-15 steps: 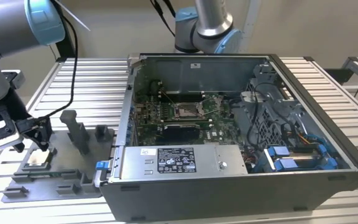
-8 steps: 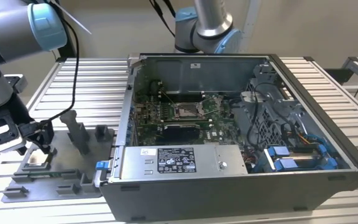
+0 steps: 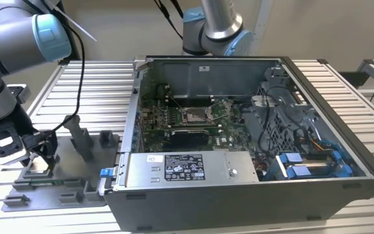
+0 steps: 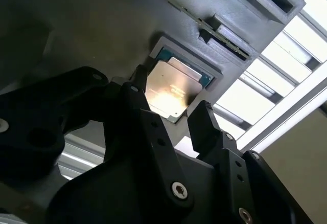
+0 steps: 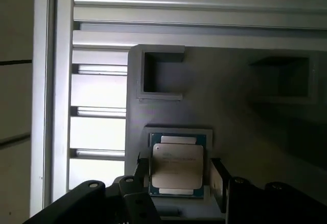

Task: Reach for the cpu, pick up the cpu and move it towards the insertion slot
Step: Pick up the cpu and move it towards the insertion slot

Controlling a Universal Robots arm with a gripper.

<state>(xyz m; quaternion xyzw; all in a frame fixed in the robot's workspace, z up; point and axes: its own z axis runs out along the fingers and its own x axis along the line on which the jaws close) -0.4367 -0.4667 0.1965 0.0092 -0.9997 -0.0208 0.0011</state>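
I should grab the cpu's open side edges, where my fingers fit, next; raised bars of the nest (image 5: 179,130) crowd its ends.
The cpu (image 4: 171,87) is a thin square chip with a silvery face, lying flat in a shallow square nest of the grey fixture plate (image 3: 57,185). In the first wrist view the cpu (image 5: 178,166) sits between my two black fingers. My gripper (image 4: 171,96) is open and low over it, one finger (image 4: 137,88) on each side, with small gaps to the chip's edges. In the exterior view the gripper (image 3: 36,158) is at the left, over the plate. The insertion slot (image 3: 196,115) is a shiny metal-framed socket on the green board inside the open computer case.
The open computer case (image 3: 252,195) stands to the exterior view's right of the plate, its near wall higher than the plate. Grey posts (image 3: 82,136) and blocks (image 3: 107,140) rise from the plate close to the gripper. The base of my gripper's arm (image 3: 216,27) stands behind the case.
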